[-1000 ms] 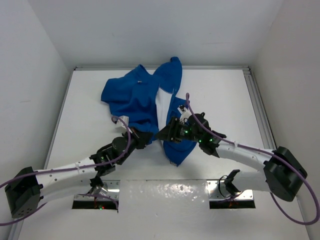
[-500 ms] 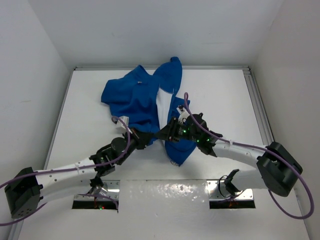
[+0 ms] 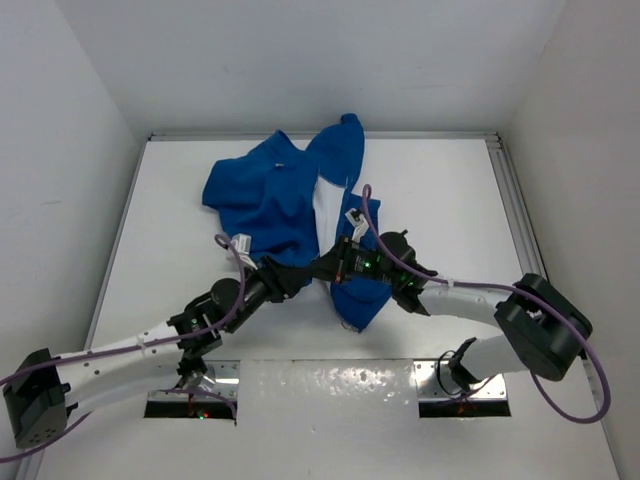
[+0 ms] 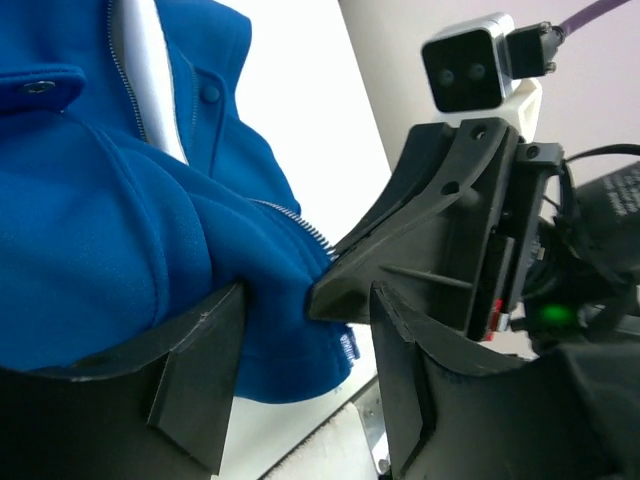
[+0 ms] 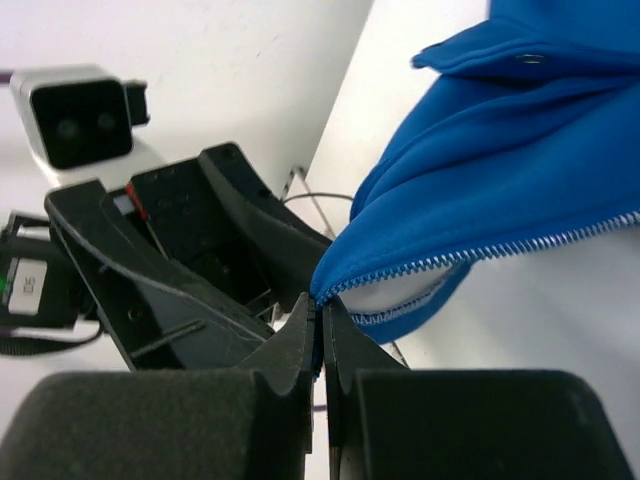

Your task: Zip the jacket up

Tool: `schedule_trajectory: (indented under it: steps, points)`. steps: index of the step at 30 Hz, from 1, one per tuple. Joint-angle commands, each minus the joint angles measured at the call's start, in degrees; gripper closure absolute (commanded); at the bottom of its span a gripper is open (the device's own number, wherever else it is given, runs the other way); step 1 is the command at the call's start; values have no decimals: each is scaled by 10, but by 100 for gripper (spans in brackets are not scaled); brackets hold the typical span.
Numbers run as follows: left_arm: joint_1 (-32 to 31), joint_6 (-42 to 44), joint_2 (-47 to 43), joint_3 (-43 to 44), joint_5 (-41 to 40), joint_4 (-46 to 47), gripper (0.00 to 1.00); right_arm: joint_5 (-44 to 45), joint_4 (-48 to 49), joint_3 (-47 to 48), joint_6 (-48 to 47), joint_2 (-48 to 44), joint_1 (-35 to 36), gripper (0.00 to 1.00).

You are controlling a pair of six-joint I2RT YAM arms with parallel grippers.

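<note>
I will next take hold of the jacket's hem corner (image 4: 319, 326) beside the end of the zipper teeth with my left gripper, so my right gripper is free to join the zipper.
The royal-blue jacket (image 3: 270, 195) lies crumpled at the back middle of the white table, its front open and its pale lining showing. Both grippers meet at its near hem. My right gripper (image 3: 326, 266) is shut on the hem corner, right at the end of the zipper teeth (image 5: 500, 245); in the right wrist view the jaws (image 5: 320, 325) pinch the blue edge. My left gripper (image 4: 305, 370) stands open, its fingers (image 4: 200, 375) either side of the fleece (image 4: 120, 230) and of the right gripper's tip (image 4: 400, 260).
A raised metal rail (image 3: 515, 210) runs along the table's right side. White walls close in the left, back and right. A shiny plate (image 3: 330, 385) lies at the near edge between the arm bases. Purple cables (image 3: 370, 215) loop above both wrists.
My right gripper has closed on the jacket's hem corner. My left gripper, shut a second ago, has opened. Both arms have shifted slightly toward the left.
</note>
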Motion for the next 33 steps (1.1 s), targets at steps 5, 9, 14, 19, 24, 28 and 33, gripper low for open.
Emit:
schedule_trajectory:
  steps: [5,9,14,19,24,28,33]
  points:
    - [-1,-8,-68,11,-4,-34,53,-91,136,29,-32,17,4,100]
    - [-1,-5,-84,13,-10,-48,54,-92,168,23,-24,8,2,100]
    - [-1,-3,-104,6,-14,-61,56,-101,205,26,17,9,-8,100]
    - [-1,4,-141,-1,-14,-58,56,-102,212,24,42,13,-16,100]
    - [-1,10,-142,-4,3,-62,57,-102,224,25,58,18,-23,100]
    - [-1,12,-144,-9,18,-57,57,-104,226,26,62,23,-24,100]
    - [-1,27,-135,-5,46,-47,58,-103,234,27,73,30,-25,100]
